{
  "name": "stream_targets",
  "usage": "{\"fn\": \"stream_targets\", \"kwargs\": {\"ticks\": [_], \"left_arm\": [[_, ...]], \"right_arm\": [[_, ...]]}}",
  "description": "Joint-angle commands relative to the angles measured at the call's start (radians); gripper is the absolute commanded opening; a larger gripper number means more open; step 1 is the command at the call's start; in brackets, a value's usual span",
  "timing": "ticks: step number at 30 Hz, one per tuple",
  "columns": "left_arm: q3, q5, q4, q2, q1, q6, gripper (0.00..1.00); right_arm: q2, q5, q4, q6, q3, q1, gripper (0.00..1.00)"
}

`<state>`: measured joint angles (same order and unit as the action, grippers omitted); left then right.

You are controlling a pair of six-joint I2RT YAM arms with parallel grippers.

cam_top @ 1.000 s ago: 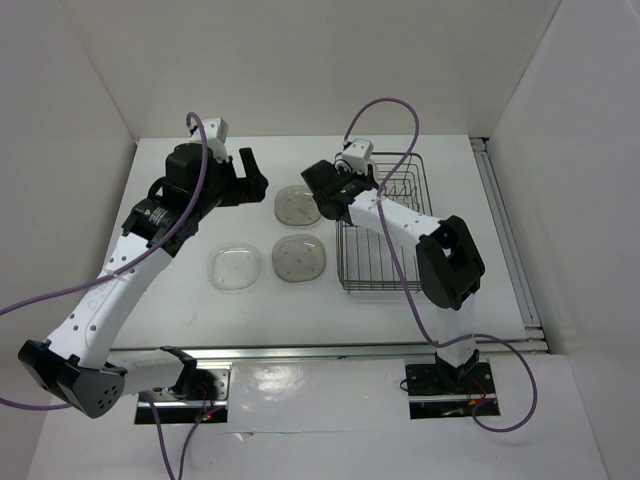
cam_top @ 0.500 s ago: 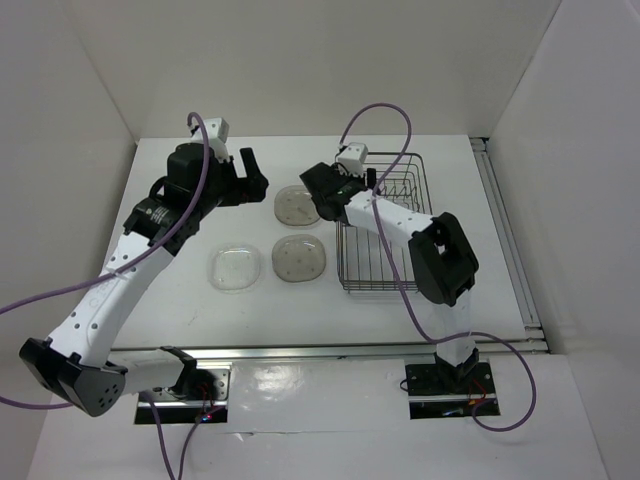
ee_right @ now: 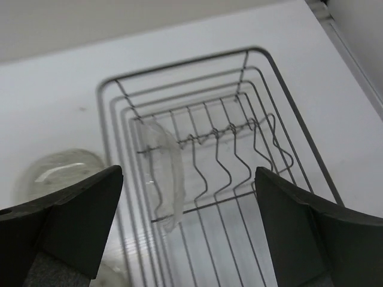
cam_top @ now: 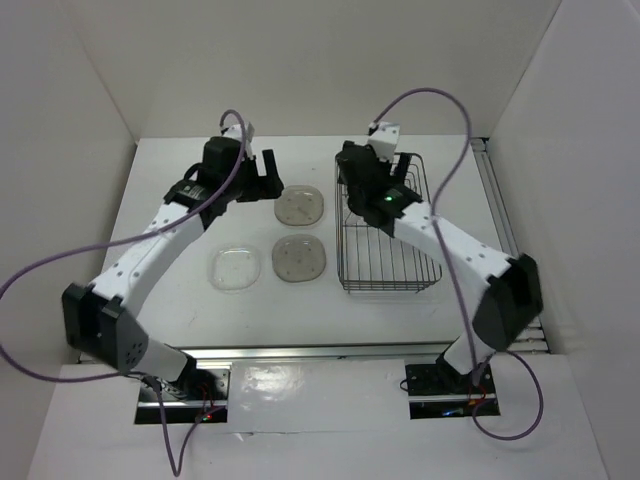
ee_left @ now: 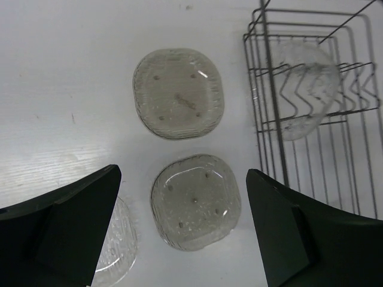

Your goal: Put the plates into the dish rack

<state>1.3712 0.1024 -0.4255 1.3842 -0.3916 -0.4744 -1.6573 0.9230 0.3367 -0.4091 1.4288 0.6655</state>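
Observation:
I will grab the far speckled plate's rim away from the rack point(cam_top: 390, 262) with my left gripper next, leaving the opposite rim free to hand to my right gripper.
The dark wire dish rack point(cam_top: 390, 262) stands right of centre. One clear plate point(ee_right: 163, 173) stands on edge between its prongs at the left end, also seen in the left wrist view point(ee_left: 302, 89). My right gripper point(ee_right: 188, 172) hovers open above the rack point(ee_right: 251, 137), touching nothing. Three plates lie flat on the table: two speckled ones point(ee_left: 178, 92) point(ee_left: 195, 200) and a clear one point(cam_top: 236, 268). My left gripper point(ee_left: 183, 173) hangs open above the two speckled plates, holding nothing; in the top view it point(cam_top: 272, 180) is just left of the far speckled plate point(cam_top: 300, 204).
White walls close in the table at the back and both sides. A metal rail point(cam_top: 505, 235) runs along the right edge beside the rack. Purple cables loop above both arms.
The right jaws have opened, and the right arm has swung right and up over the rack, leaving the clear plate standing in it. The left arm has reached further right towards the far plate.

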Motion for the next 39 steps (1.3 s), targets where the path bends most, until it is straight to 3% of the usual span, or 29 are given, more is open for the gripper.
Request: {"fn": "stream_targets", "kwargs": {"ticks": [1, 3, 5, 8, 10, 19, 30, 33, 39], "left_arm": [[0.034, -0.102, 0.059, 0.159, 0.054, 0.008, 1.00], [0.069, -0.150, 0.079, 0.261, 0.107, -0.001, 1.00], [0.095, -0.196, 0.093, 0.327, 0.144, -0.001, 0.99], [0.202, -0.196, 0.061, 0.470, 0.169, 0.010, 0.96], [0.284, -0.146, 0.025, 0.541, 0.160, 0.034, 0.96], [0.373, -0.104, 0.001, 0.763, 0.134, 0.031, 0.94], [0.414, -0.017, -0.048, 0.822, 0.097, 0.031, 0.85], [0.414, -0.004, -0.058, 0.831, 0.085, 0.042, 0.76], [0.447, 0.051, -0.088, 0.865, 0.065, 0.053, 0.75]], "right_arm": [[0.226, -0.096, -0.090, 0.045, -0.048, 0.037, 0.98], [0.334, -0.153, -0.099, 0.056, -0.106, 0.046, 0.98], [0.414, -0.355, -0.164, 0.056, -0.171, 0.046, 0.98], [0.560, -0.597, -0.252, 0.024, -0.309, 0.058, 0.98], [0.605, -0.639, -0.252, 0.012, -0.321, 0.078, 0.97], [0.625, -0.578, -0.196, 0.012, -0.341, 0.177, 0.97], [0.666, -0.556, -0.215, 0.012, -0.369, 0.177, 0.97], [0.676, -0.537, -0.205, 0.003, -0.369, 0.177, 0.97], [0.688, -0.527, -0.173, 0.003, -0.360, 0.177, 0.97]]}}
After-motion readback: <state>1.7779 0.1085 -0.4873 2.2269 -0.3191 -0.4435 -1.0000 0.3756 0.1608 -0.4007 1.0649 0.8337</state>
